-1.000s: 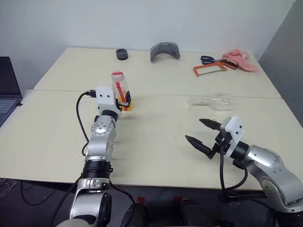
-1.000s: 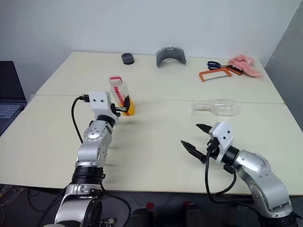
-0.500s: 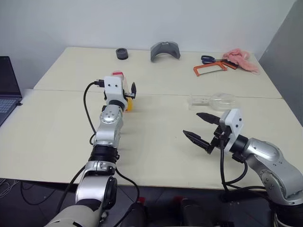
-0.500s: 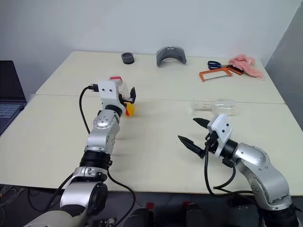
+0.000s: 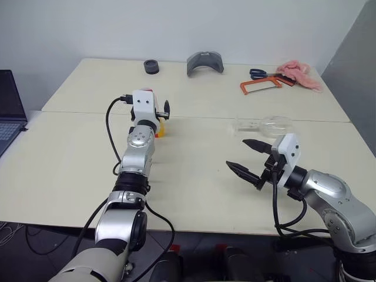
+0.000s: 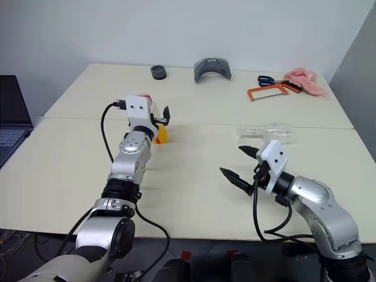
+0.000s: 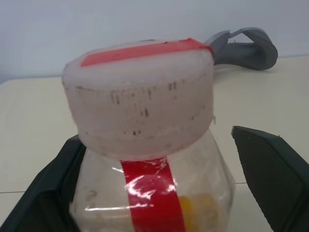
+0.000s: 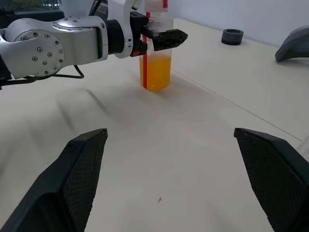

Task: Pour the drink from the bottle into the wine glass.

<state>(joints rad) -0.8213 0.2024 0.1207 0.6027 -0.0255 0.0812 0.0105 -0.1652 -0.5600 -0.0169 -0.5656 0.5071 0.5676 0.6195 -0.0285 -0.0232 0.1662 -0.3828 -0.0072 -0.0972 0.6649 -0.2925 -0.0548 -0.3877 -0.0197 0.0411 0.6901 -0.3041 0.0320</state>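
Note:
My left gripper's fingers are on both sides of the part of the bottle below its cap, so they would hold the bottle if I closed now. I need to close.
The bottle (image 8: 155,58) stands upright on the left half of the table, its cap (image 7: 140,106) on and a red stripe down its side. The drink (image 8: 155,73), orange, fills its lower part. My left gripper (image 6: 157,116) is open, with its fingers (image 7: 270,174) on either side of the bottle just below the cap; the right-hand finger stands clear of the plastic. The wine glass (image 5: 275,124) lies on its side further right, its foot towards the bottle. My right gripper (image 5: 237,154) hovers open and empty in front of the glass, pointing towards the bottle.
A laptop (image 5: 9,111) sits at the left edge. Along the far side lie a black ring (image 5: 151,67), a grey curved piece (image 5: 205,62), an orange hacksaw (image 5: 261,87), blue scissors (image 5: 257,74) and a pink cloth (image 5: 298,74). A seam (image 5: 205,117) crosses between the two tabletops.
My left arm has stretched forward and risen, bringing its open fingers up to the bottle's top, which the wrist now hides from the head views. The right gripper has risen a little and moved slightly left.

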